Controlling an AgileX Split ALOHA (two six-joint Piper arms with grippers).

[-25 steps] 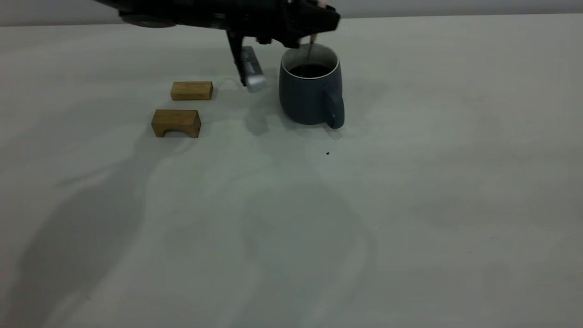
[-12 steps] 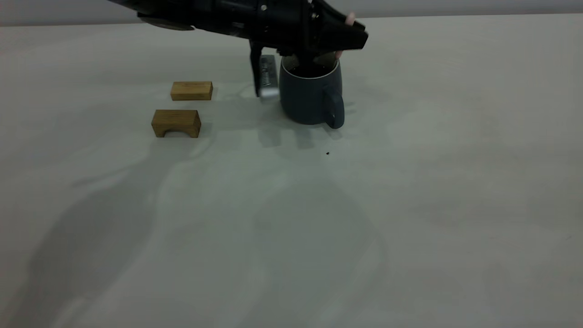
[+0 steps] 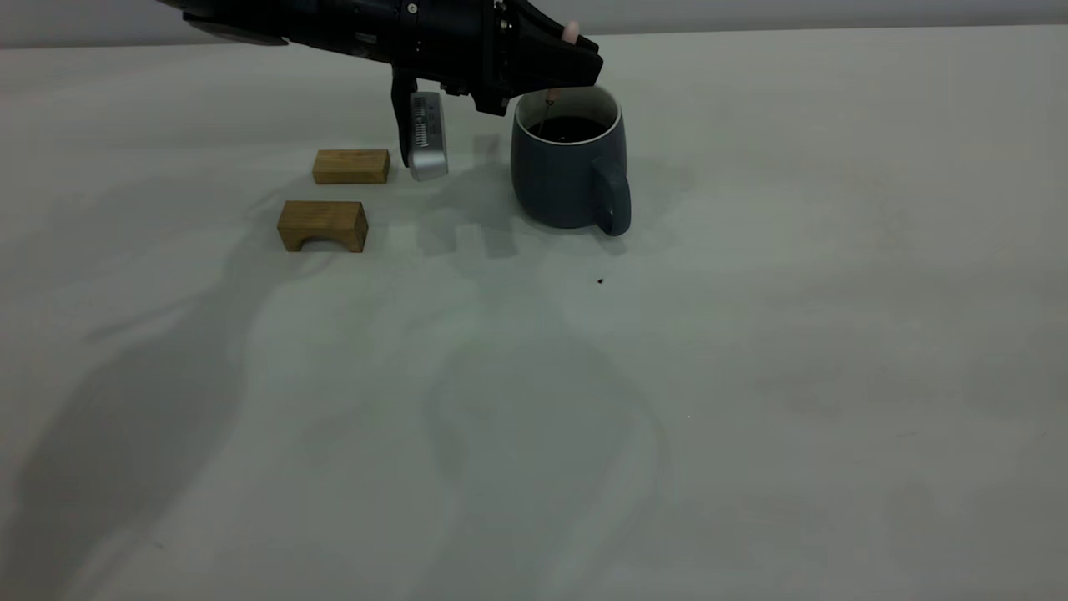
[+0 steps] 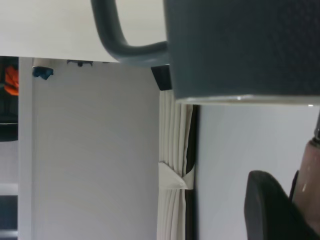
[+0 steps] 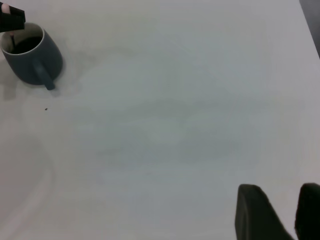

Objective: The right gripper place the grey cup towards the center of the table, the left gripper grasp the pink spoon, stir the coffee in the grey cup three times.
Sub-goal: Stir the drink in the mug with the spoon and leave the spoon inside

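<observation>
My left gripper is ready to open: the neck of the pink spoon dips inside the grey cup's rim, so the spoon would stay in the cup.
The grey cup (image 3: 570, 171) stands upright on the table (image 3: 751, 334), its handle towards the front, with dark coffee (image 3: 570, 128) inside. My left gripper (image 3: 561, 77) reaches in from the left just above the rim and is shut on the pink spoon (image 3: 570, 32). The spoon's thin neck dips into the coffee at the cup's left side. In the left wrist view the spoon handle (image 4: 307, 170) lies against a black finger (image 4: 270, 210), close to the cup wall (image 4: 240, 50). My right gripper (image 5: 282, 215) hovers over bare table far from the cup (image 5: 35, 57), holding nothing.
Two tan wooden blocks lie left of the cup, a flat one (image 3: 351, 166) and an arched one (image 3: 323, 225). A tiny dark speck (image 3: 601, 280) marks the table in front of the cup. A silver camera with a label (image 3: 425, 138) hangs below the left hand.
The left gripper swung right and low over the cup, then back to the left, carrying the spoon round in the coffee. The cup stayed in place.
</observation>
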